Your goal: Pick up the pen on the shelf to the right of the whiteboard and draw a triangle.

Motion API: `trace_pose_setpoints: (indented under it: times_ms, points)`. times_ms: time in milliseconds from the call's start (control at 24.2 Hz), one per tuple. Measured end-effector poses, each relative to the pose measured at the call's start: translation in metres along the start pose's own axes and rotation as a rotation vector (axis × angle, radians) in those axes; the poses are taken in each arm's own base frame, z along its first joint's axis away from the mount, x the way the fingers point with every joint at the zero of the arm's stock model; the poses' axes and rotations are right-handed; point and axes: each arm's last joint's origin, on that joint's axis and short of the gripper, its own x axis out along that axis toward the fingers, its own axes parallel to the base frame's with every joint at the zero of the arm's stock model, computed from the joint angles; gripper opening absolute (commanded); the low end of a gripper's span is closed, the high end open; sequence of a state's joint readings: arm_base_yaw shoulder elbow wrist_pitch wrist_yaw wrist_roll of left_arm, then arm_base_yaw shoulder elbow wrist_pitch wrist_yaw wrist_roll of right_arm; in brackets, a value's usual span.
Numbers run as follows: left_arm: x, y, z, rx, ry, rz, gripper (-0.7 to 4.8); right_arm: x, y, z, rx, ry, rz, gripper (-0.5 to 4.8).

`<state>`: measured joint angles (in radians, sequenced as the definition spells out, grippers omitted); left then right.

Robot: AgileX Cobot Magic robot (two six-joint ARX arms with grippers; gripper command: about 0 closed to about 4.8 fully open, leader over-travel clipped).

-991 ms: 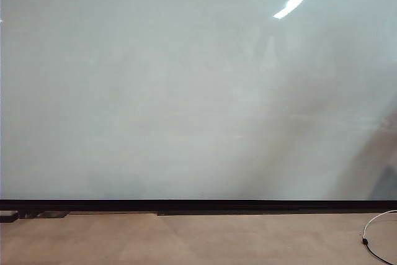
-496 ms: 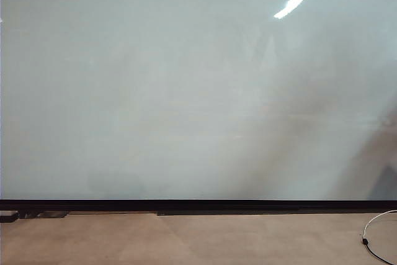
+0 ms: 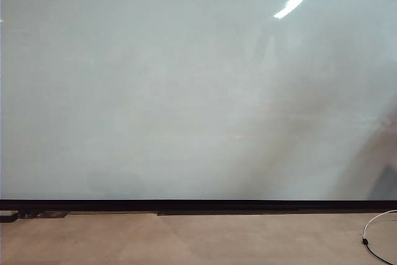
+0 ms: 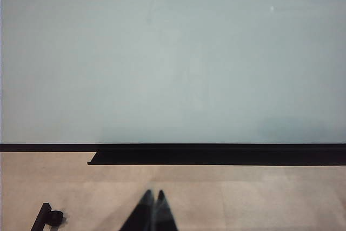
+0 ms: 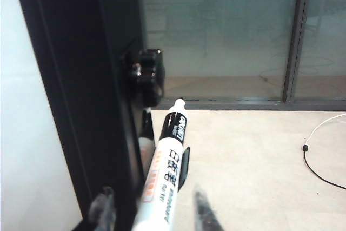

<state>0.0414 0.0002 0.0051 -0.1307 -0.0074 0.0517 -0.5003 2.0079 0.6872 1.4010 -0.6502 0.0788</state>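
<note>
Next, the right gripper grabs the pen by its white body (image 5: 157, 194). That leaves the pen's black writing tip (image 5: 180, 100) free to draw a triangle.
The whiteboard (image 3: 186, 91) fills the exterior view as a glossy pale board with no marks; no triangle shows on it, and neither arm is in that view. In the right wrist view the pen (image 5: 165, 177), white with dark print and a black clip, stands up against the board's black side frame (image 5: 81, 90). My right gripper (image 5: 153, 212) is open around the pen's barrel, with a gap on each side. The shelf under the pen is hidden. My left gripper (image 4: 154, 194) is shut and empty, hanging over the floor in front of the whiteboard (image 4: 173, 52).
A black rail (image 3: 198, 205) runs along the board's bottom, with a black tray (image 4: 216, 157) beneath it. A black knob (image 5: 147, 74) sticks out of the side frame. A white cable (image 5: 319, 155) lies on the beige floor, and a glass wall (image 5: 227, 31) stands behind.
</note>
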Motion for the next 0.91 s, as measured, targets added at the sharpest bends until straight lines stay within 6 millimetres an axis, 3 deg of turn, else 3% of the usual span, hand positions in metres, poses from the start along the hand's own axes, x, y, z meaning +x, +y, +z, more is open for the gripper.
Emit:
trace_pose_setpoints:
  times_ms: [908]
  points:
    - [0.0, 0.0, 0.0, 0.0, 0.0, 0.0, -0.05, 0.0001, 0.0, 0.0001, -0.001, 0.0, 0.002, 1.34]
